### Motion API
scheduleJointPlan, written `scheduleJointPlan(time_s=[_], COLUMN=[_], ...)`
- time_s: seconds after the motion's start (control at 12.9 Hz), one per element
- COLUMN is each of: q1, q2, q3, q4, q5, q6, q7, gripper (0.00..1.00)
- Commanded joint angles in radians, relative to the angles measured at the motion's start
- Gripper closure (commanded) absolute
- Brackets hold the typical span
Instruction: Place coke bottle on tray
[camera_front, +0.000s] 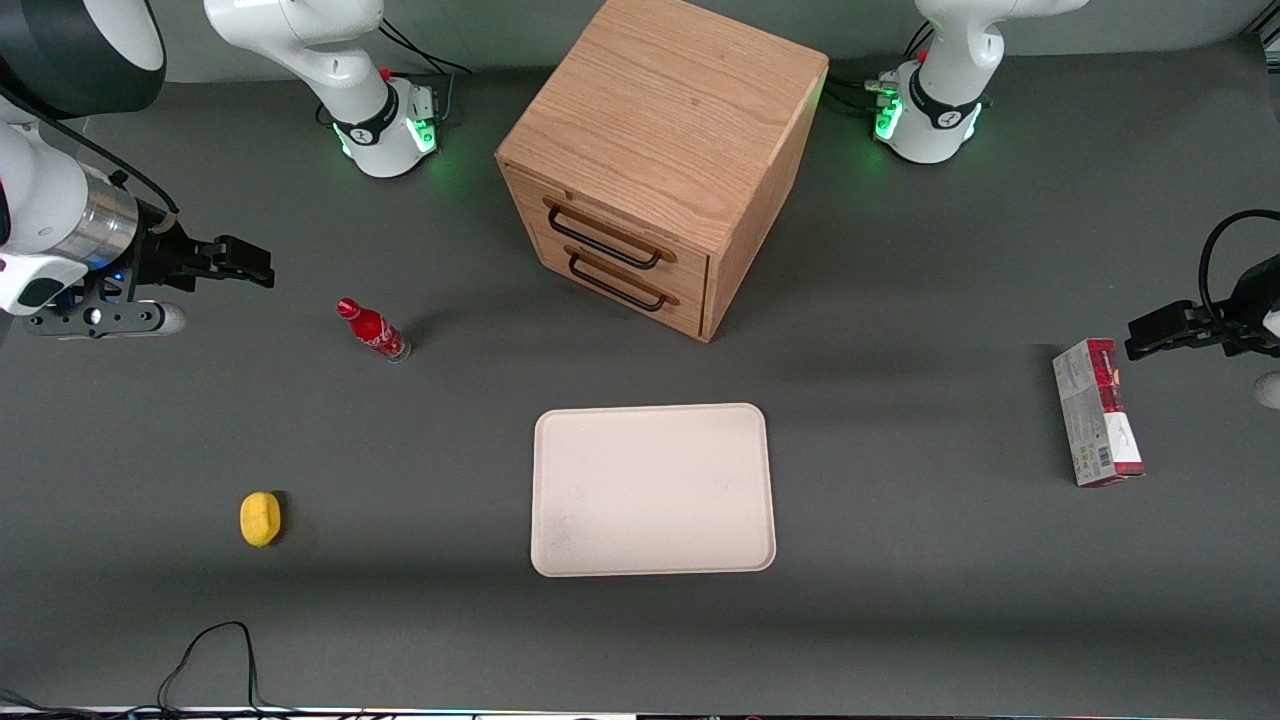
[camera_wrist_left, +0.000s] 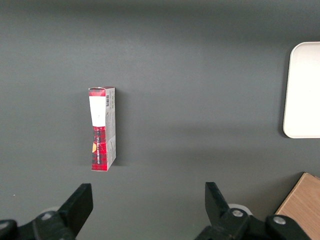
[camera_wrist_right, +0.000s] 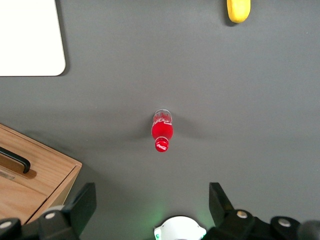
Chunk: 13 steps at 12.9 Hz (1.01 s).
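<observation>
I will next grab the coke bottle by its red cap (camera_front: 348, 308) with my right gripper, to put the bottle on the tray (camera_front: 653, 489).
The coke bottle (camera_front: 374, 330) is small, slim and red with a red cap. It stands upright on the grey table, toward the working arm's end. It also shows in the right wrist view (camera_wrist_right: 162, 131). The cream-white tray (camera_front: 653, 489) lies flat in the middle of the table, nearer the front camera than the wooden drawer cabinet; its corner shows in the right wrist view (camera_wrist_right: 30, 40). My right gripper (camera_front: 240, 262) hangs high above the table, apart from the bottle, open and empty, its fingers (camera_wrist_right: 82, 202) spread wide.
A wooden cabinet (camera_front: 660, 150) with two drawers stands at the back middle. A yellow lemon (camera_front: 260, 519) lies near the front, toward the working arm's end. A red-and-grey carton (camera_front: 1097, 412) lies toward the parked arm's end. A black cable (camera_front: 210, 650) loops at the front edge.
</observation>
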Motion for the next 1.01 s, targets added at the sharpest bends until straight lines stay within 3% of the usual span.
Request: scheduleJointPlan(time_s=[0.0,0.15,0.62,0.93], q1=[0.005,0.009,0.035,0.034], q2=[-0.001,-0.023,-0.350,-0.324], q3=[-0.004,-0.004,-0.027,-0.029], q4=[-0.012,-0.048,-0.430,-0.455], q5=[-0.004,-0.006,-0.003,0.003], q6=[-0.009,-0.005,0.110,0.156], q7=[-0.028,-0.037,-0.078,-0.078], gripper=[0.00,0.00,0.00,0.00])
